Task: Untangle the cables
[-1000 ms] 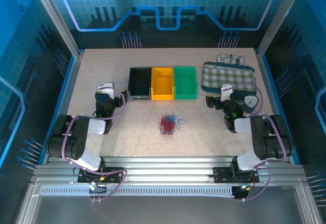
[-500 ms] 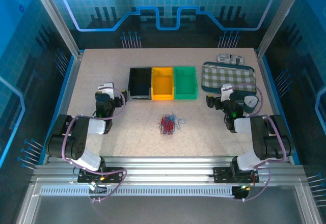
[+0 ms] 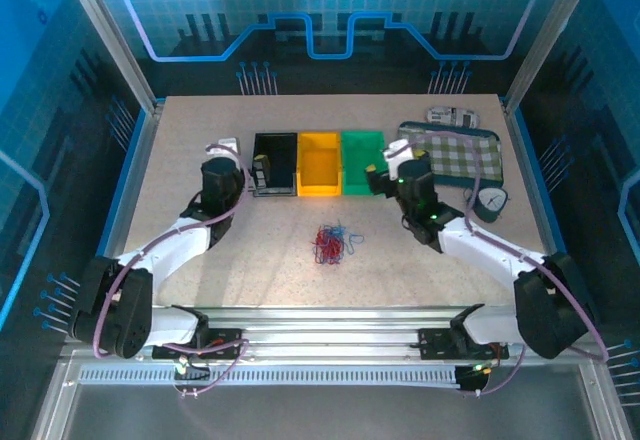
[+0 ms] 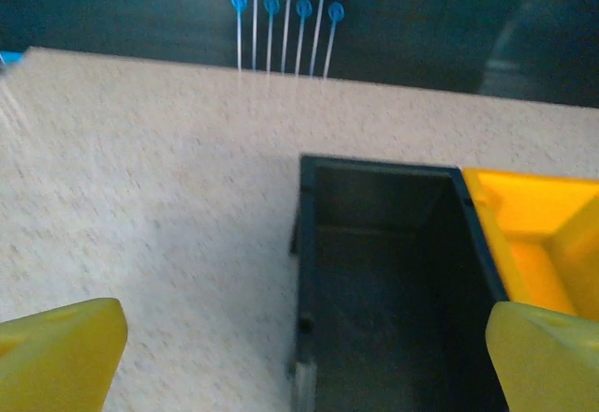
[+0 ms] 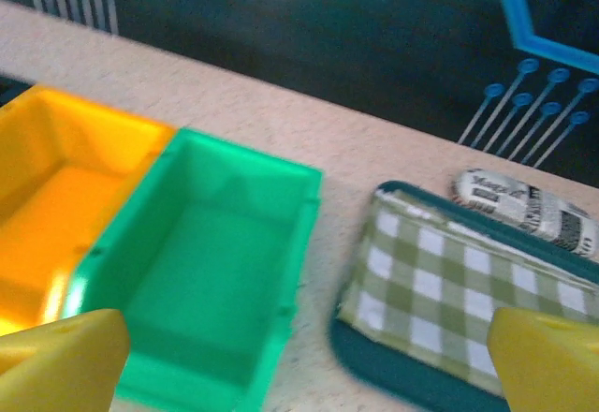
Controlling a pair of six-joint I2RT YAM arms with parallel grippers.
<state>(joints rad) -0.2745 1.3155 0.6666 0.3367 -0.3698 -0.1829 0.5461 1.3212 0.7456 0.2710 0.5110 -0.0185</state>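
Observation:
The right gripper grabs the blue wire at the loose part outside the tangled heap [image 3: 356,239] next, to pull that wire from the red wire.
The cables [image 3: 335,243], a small tangled bunch of red and blue-to-dark wires, lie on the speckled table [image 3: 200,130] in front of the bins, with neither gripper touching them. My left gripper [image 3: 258,173] hovers at the near left corner of the black bin [image 3: 275,163]. Its yellow fingers [image 4: 61,356] stand wide apart, so the left gripper [image 4: 299,360] is open and holds nothing. My right gripper [image 3: 385,178] hangs by the green bin's [image 3: 364,162] near right corner, well behind the cables. The right gripper [image 5: 299,365] is open too, its fingers [image 5: 65,360] far apart.
Black, yellow [image 3: 319,163] and green bins stand in a row at mid-table, all seemingly empty: black bin [image 4: 384,281], yellow bin [image 5: 65,169], green bin [image 5: 206,262]. A teal tray with a checked cloth [image 3: 448,150] lies at the right, a small printed packet [image 5: 524,211] behind it, a round dial [image 3: 490,201] near it.
Both arms have swung out from their folded poses near the table's sides and reached forward and inward to the bins. The cables have not moved.

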